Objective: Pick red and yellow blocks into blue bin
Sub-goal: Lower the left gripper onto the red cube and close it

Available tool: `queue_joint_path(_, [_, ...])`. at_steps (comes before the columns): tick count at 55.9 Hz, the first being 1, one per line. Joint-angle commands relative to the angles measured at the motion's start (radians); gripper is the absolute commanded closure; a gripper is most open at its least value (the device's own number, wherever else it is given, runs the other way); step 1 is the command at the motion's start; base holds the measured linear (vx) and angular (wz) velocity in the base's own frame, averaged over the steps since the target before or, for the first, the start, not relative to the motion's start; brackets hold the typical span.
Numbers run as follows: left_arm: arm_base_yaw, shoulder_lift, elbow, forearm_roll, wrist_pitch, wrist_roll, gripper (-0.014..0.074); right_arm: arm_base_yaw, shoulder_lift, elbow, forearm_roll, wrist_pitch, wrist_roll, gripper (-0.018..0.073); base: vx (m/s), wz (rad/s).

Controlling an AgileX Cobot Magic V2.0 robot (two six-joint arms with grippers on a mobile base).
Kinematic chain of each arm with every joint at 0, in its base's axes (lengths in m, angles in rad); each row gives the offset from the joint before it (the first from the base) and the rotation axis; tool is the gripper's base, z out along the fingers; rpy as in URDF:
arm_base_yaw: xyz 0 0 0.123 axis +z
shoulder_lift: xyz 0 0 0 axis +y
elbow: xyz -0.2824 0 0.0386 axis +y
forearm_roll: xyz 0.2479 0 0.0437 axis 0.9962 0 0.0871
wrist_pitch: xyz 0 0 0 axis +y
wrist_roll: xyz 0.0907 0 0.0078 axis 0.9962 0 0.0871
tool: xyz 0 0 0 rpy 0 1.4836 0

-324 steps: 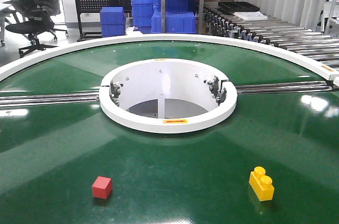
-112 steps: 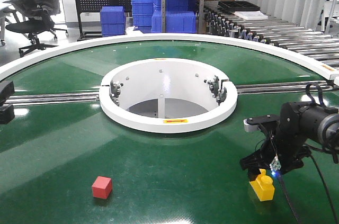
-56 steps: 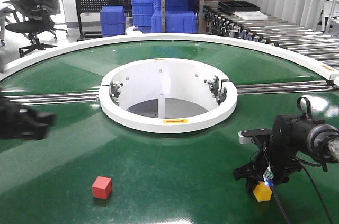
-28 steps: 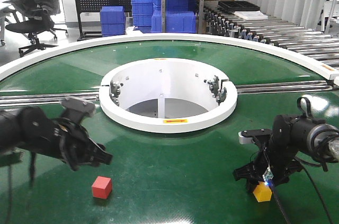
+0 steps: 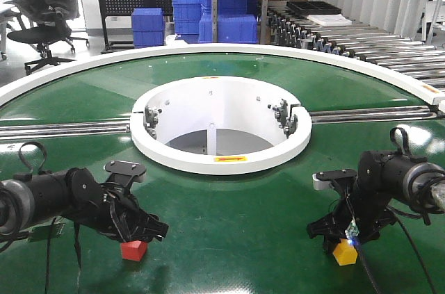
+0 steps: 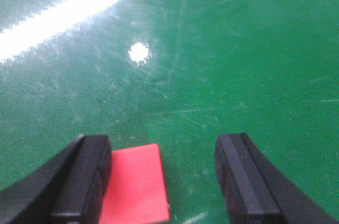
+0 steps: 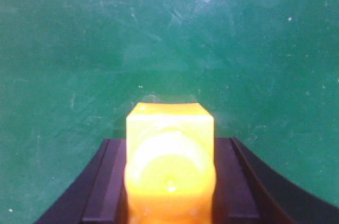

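Note:
The left gripper will next grab the red block [image 5: 133, 250] by its opposite sides so that the block can be lifted and carried away from the green table.
The red block [image 5: 133, 250] lies on the green turntable [image 5: 229, 217] at the front left. My left gripper [image 5: 139, 233] is down over it. In the left wrist view that gripper [image 6: 163, 179] is open, and the red block [image 6: 135, 184] rests against the inner face of the left finger [image 6: 85, 181], apart from the right finger. At the front right, my right gripper [image 5: 345, 240] is shut on the yellow block [image 5: 345, 254], low over the surface. In the right wrist view the yellow block [image 7: 169, 155] fills the space between the pads of the right gripper [image 7: 169, 192]. Blue crates are in view beyond the turntable.
A white ring [image 5: 221, 158] surrounds the round opening in the middle of the turntable. Metal rails [image 5: 62, 129] cross it on both sides. Beyond its white outer rim stand stacked blue crates [image 5: 188, 5], a roller conveyor [image 5: 361, 44] and an office chair [image 5: 45, 9].
My left arm has swung in from the left and dropped its open gripper around the red block. The right gripper, which closed on the yellow block earlier, has stayed put.

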Motion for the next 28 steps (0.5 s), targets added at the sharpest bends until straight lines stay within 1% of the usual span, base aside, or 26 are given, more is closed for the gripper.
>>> queue_joint_path(1, [-0.005, -0.055, -0.033, -0.023, -0.069, -0.006, 0.0056, -0.005, -0.067, -0.032, -0.002, -0.015, -0.011, 0.057, 0.0, 0.0])
queue_joint_path(6, [-0.005, -0.055, -0.033, -0.022, -0.095, -0.006, 0.0056, -0.005, -0.067, -0.032, -0.002, -0.014, -0.011, 0.057, 0.0, 0.0])
queue_joint_path(19, [-0.005, -0.06, -0.033, -0.021, -0.085, -0.005, 0.0056, -0.005, -0.067, -0.032, -0.001, -0.014, -0.011, 0.057, 0.0, 0.0])
queue_joint_path(28, [-0.005, -0.062, -0.033, 0.005, -0.077, -0.006, 0.0056, -0.005, -0.067, -0.032, 0.0, -0.013, -0.01, 0.057, 0.0, 0.0])
